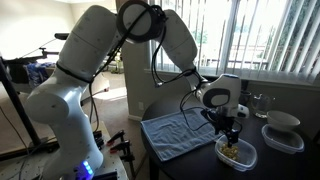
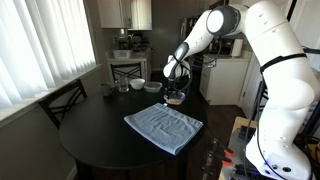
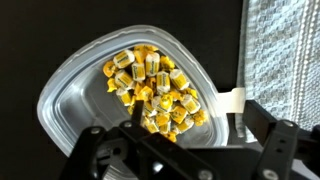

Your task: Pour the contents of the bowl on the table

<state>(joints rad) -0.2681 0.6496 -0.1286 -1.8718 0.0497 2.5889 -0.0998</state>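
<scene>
My gripper is to grip the bowl (image 3: pixel 75 95) by its rim next, with one finger inside and one outside. The opposite edge of the bowl then stays free to pour the contents.
The bowl (image 3: pixel 75 95) is a shallow translucent-white plastic container that fills the wrist view, with a white tab (image 3: pixel 231 101) on its rim. The contents (image 3: pixel 150 85) are a heap of tan and golden-yellow bits towards the side with the tab. The bowl stands on the dark table (image 2: pixel 90 140) and shows in both exterior views (image 1: pixel 237 153) (image 2: pixel 173 101). My gripper (image 3: pixel 200 125) is open just above it. One finger is over the inside and the other is outside the rim, near the tab. In both exterior views the gripper (image 1: pixel 232 126) (image 2: pixel 173 91) points down at the bowl.
A blue-grey cloth towel (image 1: pixel 175 133) (image 2: pixel 163 125) lies beside the bowl and shows at the wrist view's edge (image 3: pixel 285 50). A round white bowl beside a clear tub (image 1: pixel 283 130) stands nearby. Glasses and cups (image 2: pixel 135 85) sit at the table's far side. A chair (image 2: pixel 60 100) stands by the table.
</scene>
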